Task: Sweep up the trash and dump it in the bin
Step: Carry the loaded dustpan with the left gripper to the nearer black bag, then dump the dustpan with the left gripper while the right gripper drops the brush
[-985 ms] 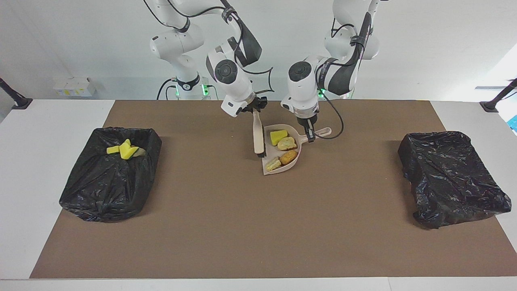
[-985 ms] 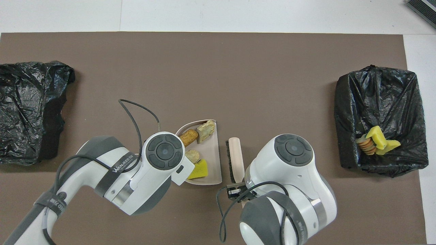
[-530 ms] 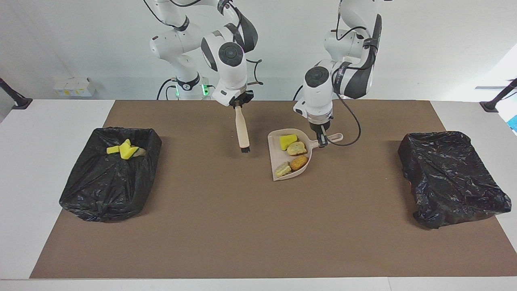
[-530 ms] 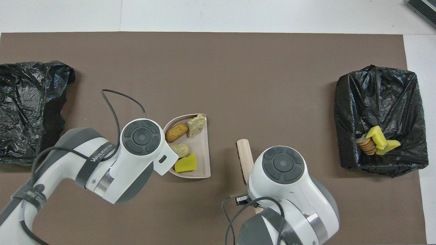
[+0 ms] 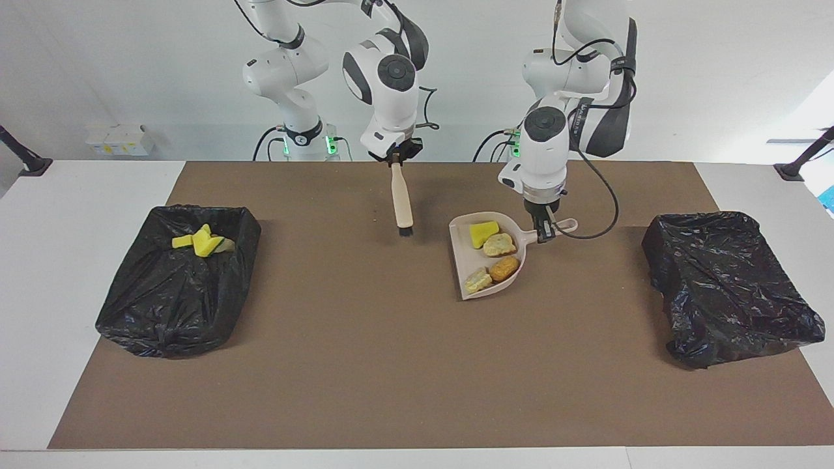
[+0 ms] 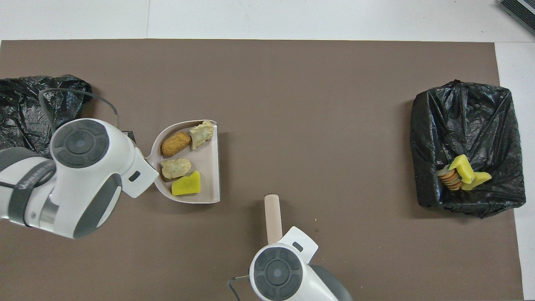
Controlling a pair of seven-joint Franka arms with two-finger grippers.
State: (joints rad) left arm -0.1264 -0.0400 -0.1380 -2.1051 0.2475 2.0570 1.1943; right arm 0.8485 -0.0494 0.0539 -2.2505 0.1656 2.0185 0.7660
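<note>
The brush head (image 6: 273, 215) hangs above the brown mat, its shadow set apart beside it, so my right gripper should keep holding the brush for now and lower it about 4 cm before letting go.
The beige dustpan (image 5: 460, 254) (image 6: 211, 167) hangs level over the middle of the mat, with my left gripper (image 5: 543, 231) shut on its handle. It carries several pieces of trash: a yellow sponge chunk (image 5: 483, 232) (image 6: 186, 186), two pale tan pieces (image 5: 500, 245) (image 5: 477, 280) and an orange-brown lump (image 5: 505, 268) (image 6: 176, 142). My right gripper (image 5: 394, 159) is shut on the handle of the brush (image 5: 401, 202) (image 6: 272, 217), which hangs bristles down over the mat, apart from the dustpan. More trash (image 5: 202, 242) (image 6: 462, 173) lies in the bin (image 5: 179, 286) (image 6: 468, 125) at the right arm's end.
A second black-bagged bin (image 5: 730, 286) (image 6: 25, 104) stands at the left arm's end of the brown mat (image 5: 365, 365), beside the dustpan's side. A cable loops from the left wrist over the mat.
The left gripper has carried the loaded dustpan toward the bin at the left arm's end. The right gripper has raised the brush and drawn it away from the dustpan, toward the robots.
</note>
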